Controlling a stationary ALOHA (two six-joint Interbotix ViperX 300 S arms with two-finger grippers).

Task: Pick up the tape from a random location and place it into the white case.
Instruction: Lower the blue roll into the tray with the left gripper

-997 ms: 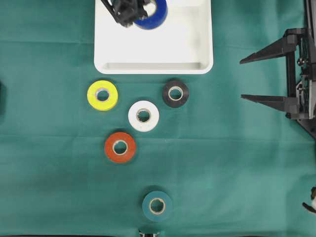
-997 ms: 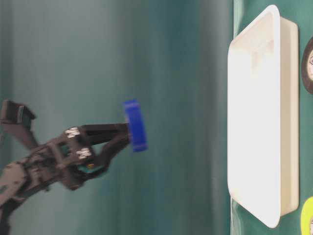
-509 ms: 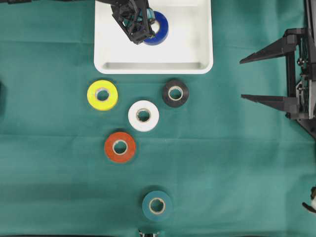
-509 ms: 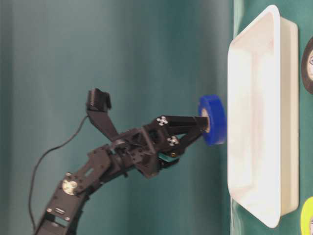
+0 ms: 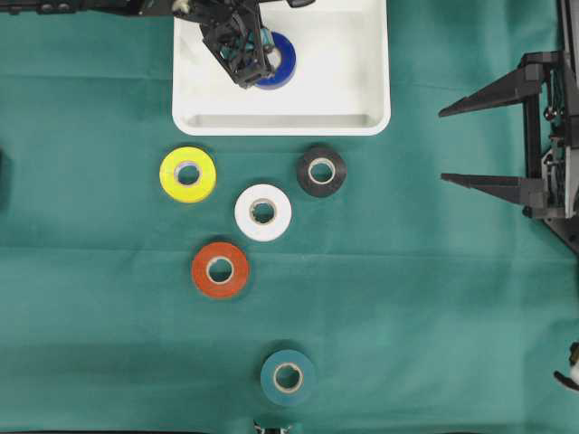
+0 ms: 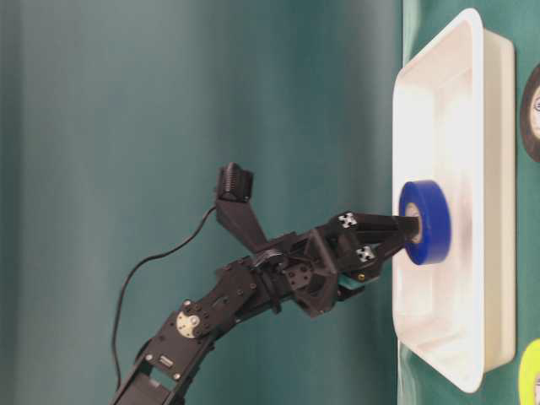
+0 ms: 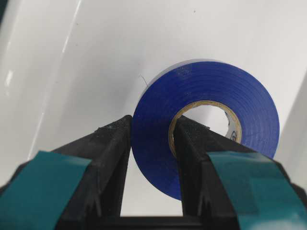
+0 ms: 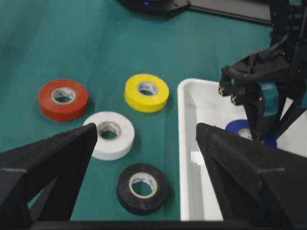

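The left gripper is holding the blue tape roll low over the case's white bottom. The left gripper needs to release the roll, and the roll would rest in the case (image 5: 280, 122).
A blue tape roll (image 5: 280, 63) (image 6: 424, 222) (image 8: 238, 127) is low inside the white case (image 5: 280, 122) (image 6: 472, 84) (image 8: 192, 143), near its middle. My left gripper (image 5: 261, 72) (image 6: 412, 229) (image 7: 152, 127) is shut on the roll's wall, one finger in the cardboard core and the other on the outside. In the left wrist view the blue tape (image 7: 216, 86) stands just over the case's white floor (image 7: 96, 57); whether they touch I cannot tell. My right gripper (image 5: 445, 145) (image 8: 146, 132) hangs open at the right, with nothing between its fingers.
Several loose rolls lie on the green cloth below the case: yellow (image 5: 187, 174), black (image 5: 321, 171), white (image 5: 262, 212), red (image 5: 220, 269) and teal (image 5: 288, 376). The left arm reaches in over the case's left edge.
My left gripper has come down with the blue tape from well above the case into it. The right arm and the loose rolls have not moved.
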